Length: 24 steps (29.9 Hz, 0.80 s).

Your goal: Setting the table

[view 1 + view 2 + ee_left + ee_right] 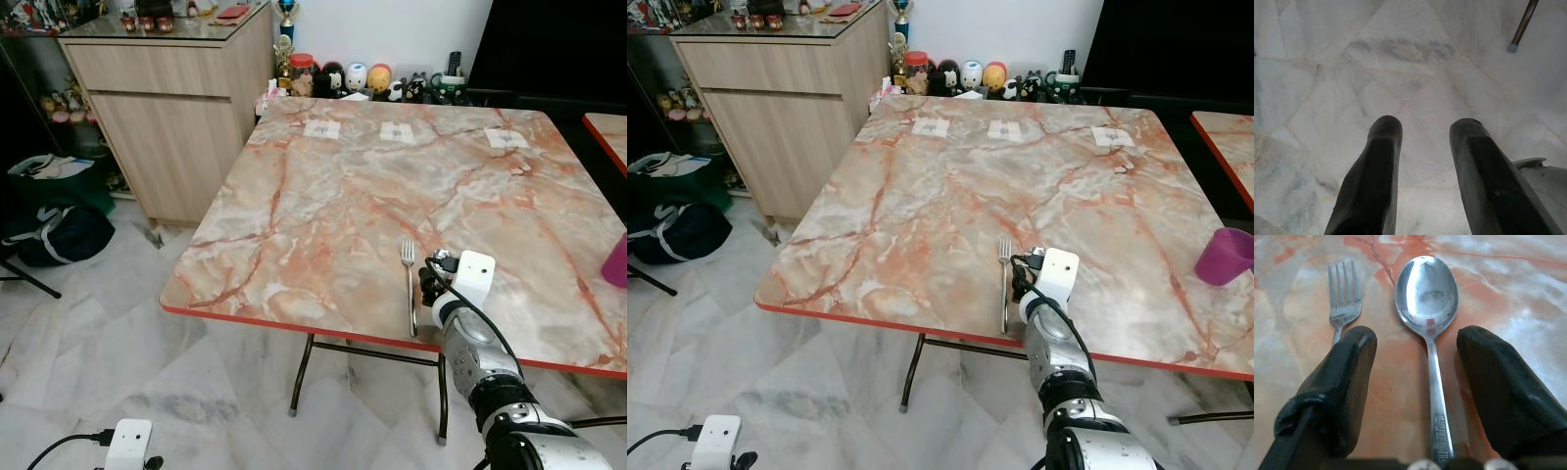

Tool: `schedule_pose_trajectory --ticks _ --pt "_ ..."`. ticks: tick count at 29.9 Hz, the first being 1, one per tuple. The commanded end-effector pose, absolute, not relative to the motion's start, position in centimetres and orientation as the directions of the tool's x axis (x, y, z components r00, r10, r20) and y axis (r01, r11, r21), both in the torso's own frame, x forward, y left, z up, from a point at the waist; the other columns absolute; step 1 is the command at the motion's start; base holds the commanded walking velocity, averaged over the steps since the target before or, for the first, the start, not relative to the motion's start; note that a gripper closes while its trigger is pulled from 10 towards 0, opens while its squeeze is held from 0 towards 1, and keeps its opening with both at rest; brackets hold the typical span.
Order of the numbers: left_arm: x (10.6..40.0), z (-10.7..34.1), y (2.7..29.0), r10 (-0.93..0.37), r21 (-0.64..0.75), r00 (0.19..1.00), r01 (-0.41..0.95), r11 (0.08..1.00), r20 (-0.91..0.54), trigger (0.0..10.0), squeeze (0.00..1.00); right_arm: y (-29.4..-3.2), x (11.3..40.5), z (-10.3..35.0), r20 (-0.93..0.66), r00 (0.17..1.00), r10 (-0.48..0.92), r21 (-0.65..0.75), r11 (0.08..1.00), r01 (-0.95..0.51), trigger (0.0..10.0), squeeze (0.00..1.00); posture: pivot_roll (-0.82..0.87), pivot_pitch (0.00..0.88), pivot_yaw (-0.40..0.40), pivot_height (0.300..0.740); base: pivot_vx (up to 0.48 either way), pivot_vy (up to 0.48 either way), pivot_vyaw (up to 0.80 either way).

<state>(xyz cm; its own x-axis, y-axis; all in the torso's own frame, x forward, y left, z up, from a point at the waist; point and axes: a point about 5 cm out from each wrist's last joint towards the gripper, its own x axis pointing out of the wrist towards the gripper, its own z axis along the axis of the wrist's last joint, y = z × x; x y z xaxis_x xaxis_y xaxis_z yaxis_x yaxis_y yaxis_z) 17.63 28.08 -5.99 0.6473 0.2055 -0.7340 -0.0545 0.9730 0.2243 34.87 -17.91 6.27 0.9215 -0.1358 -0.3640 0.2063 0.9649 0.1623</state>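
My right gripper grips the silver spoon next by its slim, straight-sided handle [1435,374] just below the bowl [1426,294], as the bowl is wide and rounded.
A steel fork [409,284] lies on the marble table [343,196] near its front edge, tines pointing away from me. Just right of it my right gripper [428,284] rests low over the tabletop. In the right wrist view a steel spoon [1426,289] lies flat beside the fork [1343,291], bowl up. The right gripper [1417,335] is open, with the spoon's handle running between its two fingers and untouched by either. My left gripper [1425,125] hangs open above the floor tiles, holding nothing.
A purple cup [1225,257] stands at the table's right edge. Three small paper cards [397,132] lie near the far side, with figurines [353,78] behind. A wooden cabinet [167,108] stands to the left, a black bag [54,235] on the floor beside it.
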Motion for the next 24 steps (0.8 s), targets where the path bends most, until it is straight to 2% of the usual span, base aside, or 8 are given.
schedule_pose_trajectory --ticks 1,16,17,18,19,24 --pt "17.3 -6.1 28.1 0.205 0.223 0.638 -0.053 0.973 -0.742 10.0 0.0 -18.0 35.0 6.4 -0.375 0.916 -0.141 0.142 0.968 0.207 10.0 0.0 0.1 0.026 -0.006 0.74 0.0 0.0 0.0" --pt "17.2 -6.2 28.1 0.203 0.22 0.635 -0.053 0.974 -0.746 10.0 0.0 -17.3 34.6 5.3 -0.428 0.897 -0.108 0.124 0.976 0.176 10.0 0.0 0.1 0.03 -0.006 0.74 0.0 0.0 0.0" --pt "17.2 -6.2 28.1 0.202 0.219 0.634 -0.053 0.974 -0.746 10.0 0.0 -17.2 34.6 5.3 -0.428 0.897 -0.107 0.124 0.977 0.176 8.0 0.0 0.1 0.03 -0.005 0.74 0.0 0.0 0.0" --pt "17.2 -6.2 28.1 0.202 0.219 0.634 -0.052 0.974 -0.746 10.0 0.0 -17.2 34.6 5.3 -0.428 0.897 -0.107 0.124 0.977 0.175 8.0 0.0 0.1 0.03 -0.005 0.74 0.0 0.0 0.0" --pt "17.2 -6.2 28.1 0.201 0.218 0.634 -0.052 0.975 -0.747 10.0 0.0 -17.2 34.6 5.3 -0.428 0.898 -0.105 0.125 0.977 0.174 0.0 0.0 0.1 0.03 -0.005 0.74 0.0 0.0 0.0" --pt "17.2 -6.2 28.1 0.199 0.217 0.634 -0.051 0.975 -0.747 10.0 0.0 -17.1 34.6 5.2 -0.432 0.896 -0.104 0.125 0.977 0.174 0.0 0.0 0.1 0.031 -0.004 0.74 0.0 0.0 0.0"
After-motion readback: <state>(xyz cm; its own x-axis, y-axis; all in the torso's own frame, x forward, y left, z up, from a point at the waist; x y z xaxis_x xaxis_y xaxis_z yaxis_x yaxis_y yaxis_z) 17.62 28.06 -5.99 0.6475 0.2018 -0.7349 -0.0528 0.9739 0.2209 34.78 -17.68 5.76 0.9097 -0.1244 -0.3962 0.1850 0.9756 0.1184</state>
